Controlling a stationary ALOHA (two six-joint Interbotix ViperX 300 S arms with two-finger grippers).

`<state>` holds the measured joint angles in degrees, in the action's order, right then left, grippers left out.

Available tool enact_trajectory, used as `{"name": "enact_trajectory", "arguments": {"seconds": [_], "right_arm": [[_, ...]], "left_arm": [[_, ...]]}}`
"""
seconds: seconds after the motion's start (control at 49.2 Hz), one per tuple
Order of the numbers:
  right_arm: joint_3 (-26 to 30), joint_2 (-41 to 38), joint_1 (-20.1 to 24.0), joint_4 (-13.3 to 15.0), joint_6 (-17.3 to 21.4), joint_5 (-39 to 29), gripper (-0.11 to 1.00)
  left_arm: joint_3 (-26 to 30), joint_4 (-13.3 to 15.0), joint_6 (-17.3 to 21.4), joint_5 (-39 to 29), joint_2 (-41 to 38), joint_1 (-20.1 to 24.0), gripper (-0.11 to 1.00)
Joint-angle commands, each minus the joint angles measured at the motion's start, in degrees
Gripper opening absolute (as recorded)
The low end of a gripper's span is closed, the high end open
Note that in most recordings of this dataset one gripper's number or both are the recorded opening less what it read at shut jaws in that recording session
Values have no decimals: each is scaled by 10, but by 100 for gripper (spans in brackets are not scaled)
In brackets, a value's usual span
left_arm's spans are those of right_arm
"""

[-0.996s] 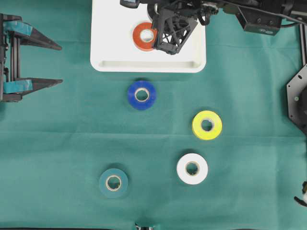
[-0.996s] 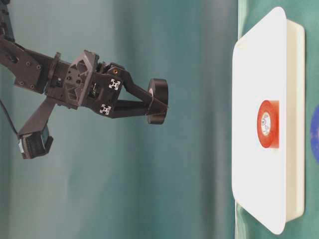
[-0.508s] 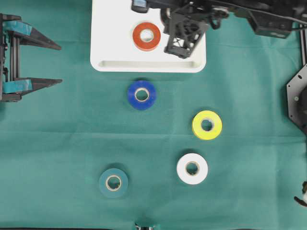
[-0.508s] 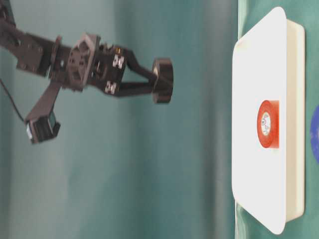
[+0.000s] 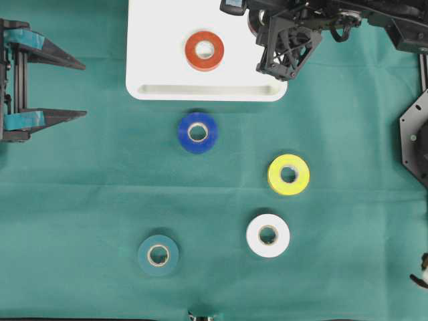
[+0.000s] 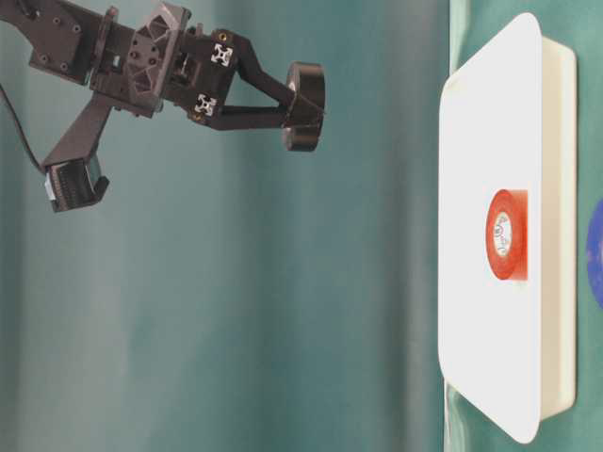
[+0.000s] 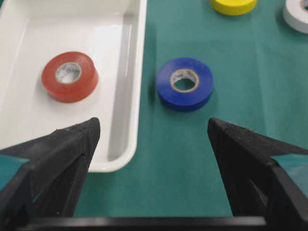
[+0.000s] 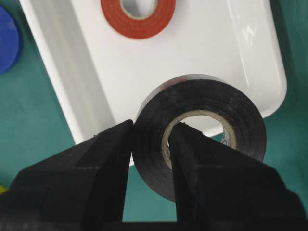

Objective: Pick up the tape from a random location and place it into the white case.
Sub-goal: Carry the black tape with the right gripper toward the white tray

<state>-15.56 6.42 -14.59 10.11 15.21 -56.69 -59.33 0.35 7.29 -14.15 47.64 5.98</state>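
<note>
The robot's right gripper should keep holding the black tape roll (image 8: 202,134) until the robot lowers it inside, because the roll hangs high above the white case's corner and overlaps the case's rim.
My right gripper (image 6: 300,99) hangs high above the white case (image 5: 160,73), shut on a black tape roll (image 8: 202,134). One finger passes through the roll's core and the other presses its outer wall. In the right wrist view the roll sits over the case's corner (image 8: 211,43). An orange-red tape roll (image 5: 204,51) lies flat inside the case. My left gripper (image 5: 83,90) rests at the far left of the table, open with nothing in it. In its own view the open left gripper (image 7: 153,126) faces the case rim (image 7: 29,110).
Several rolls lie flat on the green cloth: blue (image 5: 198,132) just in front of the case, yellow (image 5: 288,174), white (image 5: 268,235) and dark teal (image 5: 158,255). A black frame piece (image 5: 414,140) stands at the right edge.
The right gripper has carried the black roll rightward over the case, from beside the orange-red roll to the case's right corner. The left gripper has not moved.
</note>
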Motion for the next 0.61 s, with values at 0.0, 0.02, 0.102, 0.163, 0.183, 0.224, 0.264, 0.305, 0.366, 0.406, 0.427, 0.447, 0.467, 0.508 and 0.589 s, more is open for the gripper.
{"name": "enact_trajectory", "arguments": {"seconds": [0.0,0.02,0.102,0.163,0.183,0.224,0.264,0.305,0.366,0.406,0.427,0.447,0.467,0.508,0.589], "right_arm": [[7,15,-4,2,0,4,25],[7,15,-3,2,0,4,25],[7,15,-3,2,0,4,25],[7,14,-3,3,0,5,25],[7,14,-3,2,0,6,25],[7,15,-3,2,0,7,25],[7,15,-3,2,0,9,25],[7,15,-3,2,0,9,25],[6,14,-3,3,0,9,25],[6,15,-3,2,0,9,25],[6,15,-3,2,0,9,25],[6,15,-3,3,0,9,25],[6,14,-3,2,0,9,25],[6,14,-3,2,0,10,25],[4,10,-4,2,2,13,25]], "left_arm": [[11,2,0,4,-1,0,99],[11,2,0,4,-2,0,99],[11,2,0,4,-1,-1,99],[10,2,0,4,-1,-1,99],[11,2,0,4,-1,-1,99],[11,2,0,4,-1,0,99],[11,2,0,4,-1,-1,99],[11,2,0,4,-1,-1,99],[11,2,0,4,-2,0,99],[11,2,0,4,-1,0,99],[11,2,0,4,-1,-1,99],[11,2,0,4,-1,-1,99],[11,2,0,4,-1,0,99],[11,2,0,4,-1,0,99],[10,2,0,4,-1,-1,99]]}}
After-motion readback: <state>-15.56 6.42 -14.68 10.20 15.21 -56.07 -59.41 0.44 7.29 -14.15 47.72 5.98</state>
